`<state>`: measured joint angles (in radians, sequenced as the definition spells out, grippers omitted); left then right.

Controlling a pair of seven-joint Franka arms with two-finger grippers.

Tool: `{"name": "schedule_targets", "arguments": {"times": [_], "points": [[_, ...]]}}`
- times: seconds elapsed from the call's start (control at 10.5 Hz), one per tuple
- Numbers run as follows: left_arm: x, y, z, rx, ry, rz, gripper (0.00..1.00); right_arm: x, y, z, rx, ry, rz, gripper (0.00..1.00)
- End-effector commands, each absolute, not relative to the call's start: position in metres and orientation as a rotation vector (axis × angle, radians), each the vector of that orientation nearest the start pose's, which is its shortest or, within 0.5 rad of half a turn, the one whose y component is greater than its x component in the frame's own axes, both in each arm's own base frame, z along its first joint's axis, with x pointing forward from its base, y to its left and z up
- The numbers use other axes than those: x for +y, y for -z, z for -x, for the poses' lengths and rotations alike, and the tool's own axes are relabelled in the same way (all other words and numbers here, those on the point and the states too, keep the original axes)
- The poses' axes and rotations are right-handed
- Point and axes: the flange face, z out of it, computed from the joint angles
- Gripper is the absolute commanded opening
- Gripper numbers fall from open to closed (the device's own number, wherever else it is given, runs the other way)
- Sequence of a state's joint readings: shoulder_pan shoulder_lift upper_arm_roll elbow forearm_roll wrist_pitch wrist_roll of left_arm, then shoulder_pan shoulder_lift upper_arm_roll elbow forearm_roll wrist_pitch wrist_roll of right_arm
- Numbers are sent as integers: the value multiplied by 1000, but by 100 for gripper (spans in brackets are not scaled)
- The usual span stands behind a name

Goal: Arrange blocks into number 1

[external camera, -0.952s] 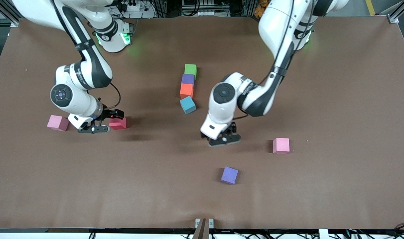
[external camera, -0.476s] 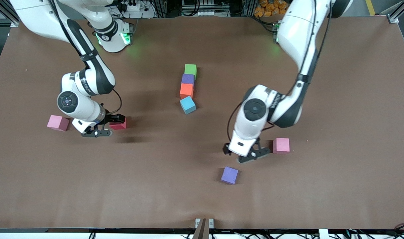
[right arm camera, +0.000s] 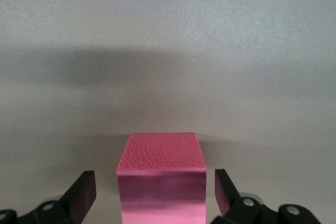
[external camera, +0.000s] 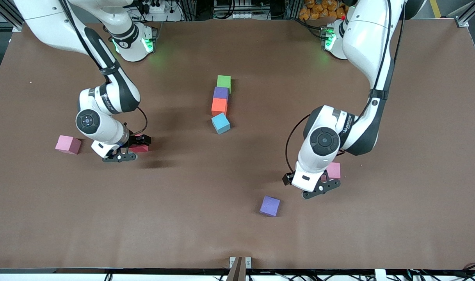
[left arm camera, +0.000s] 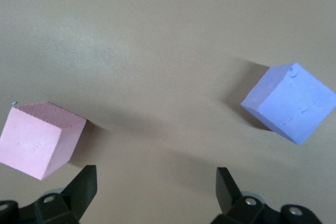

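The fingers of my right gripper are low on either side of the crimson red block (external camera: 140,148) (right arm camera: 160,177), so it is time to close on it.
Four blocks lie in a row at mid-table: green (external camera: 224,82), dark purple (external camera: 221,93), orange-red (external camera: 219,106), and a light blue one (external camera: 221,123) turned slightly askew and nearest the front camera. The crimson red block (external camera: 140,148) (right arm camera: 160,177) sits toward the right arm's end. My right gripper (external camera: 131,148) (right arm camera: 155,192) is low at the table and open, one finger on each side of this block with a gap at both faces. My left gripper (external camera: 314,188) (left arm camera: 155,187) is open and holds nothing, over bare table.
A pink cube (external camera: 334,170) (left arm camera: 39,140) lies right beside the left gripper. A lighter violet cube (external camera: 269,206) (left arm camera: 291,103) lies nearer the front camera. A second pink cube (external camera: 68,144) sits close to the right arm's wrist.
The left arm swung away from the block row toward its own end of the table, to beside the pink cube. The right gripper edged along until its fingers straddle the crimson block.
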<state>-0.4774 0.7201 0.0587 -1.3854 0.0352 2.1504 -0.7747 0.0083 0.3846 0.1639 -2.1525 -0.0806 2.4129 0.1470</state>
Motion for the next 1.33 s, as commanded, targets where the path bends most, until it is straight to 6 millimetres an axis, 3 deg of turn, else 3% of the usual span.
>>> {"name": "schedule_targets", "arguments": {"times": [0.0,0.19,0.38,0.57,0.86,1.05,1.14,1.24], "points": [[-284,-287,-672,-383,90,3062,100,93,-200,-545,-152,-145,3154,87],[-254,-279,-682,-336,68,3058,100,95,-198,-543,-192,-139,3165,0],[-214,-265,-695,-277,38,3053,100,107,-210,-552,-185,-100,3167,0],[-178,-273,-707,-162,44,3066,100,136,-234,-569,-121,-43,3166,0],[-187,-276,-706,-127,49,3071,100,195,-273,-584,76,-53,3135,0],[-183,-279,-707,-134,57,3070,100,241,-282,-581,180,-53,3063,0],[-174,-281,-709,-150,61,3069,100,275,-286,-579,221,-37,3051,0],[-174,-300,-709,-172,93,3073,100,303,-289,-582,281,-25,3036,0]]}}
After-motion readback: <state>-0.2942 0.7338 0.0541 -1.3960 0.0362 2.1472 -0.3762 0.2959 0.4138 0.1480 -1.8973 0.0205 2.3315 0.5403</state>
